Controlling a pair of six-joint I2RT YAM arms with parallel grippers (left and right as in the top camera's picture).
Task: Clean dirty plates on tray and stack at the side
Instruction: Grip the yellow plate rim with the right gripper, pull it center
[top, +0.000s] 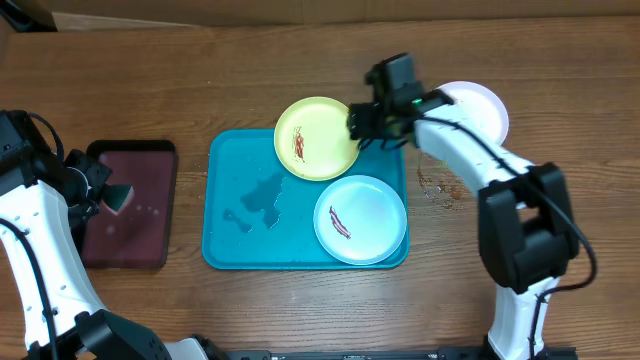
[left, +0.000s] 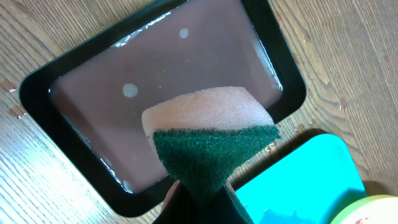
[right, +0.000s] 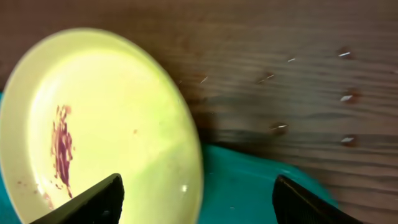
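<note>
I need to grab the pale yellow plate (top: 316, 138) next with my right gripper, by its rim on the side away from the sponge, leaving its smeared side open to clean and stack.
The turquoise tray (top: 240, 240) holds a pale yellow plate (top: 316, 138) with a reddish smear at its far edge and a light-blue-rimmed plate (top: 361, 218) with a smear at the near right. A white plate (top: 482, 108) lies on the table to the right, partly hidden by my right arm. My right gripper (top: 362, 122) is open, its fingers either side of the pale yellow plate's right rim (right: 186, 149). My left gripper (top: 103, 192) is shut on a sponge (left: 208, 134), green scrub side near me, held over the maroon tray (left: 168, 93).
The maroon black-rimmed tray (top: 130, 205) holds shallow liquid at the left of the table. Water puddles lie on the turquoise tray's left half (top: 262, 195). Small droplets and smears mark the wood (top: 440, 188) right of the turquoise tray.
</note>
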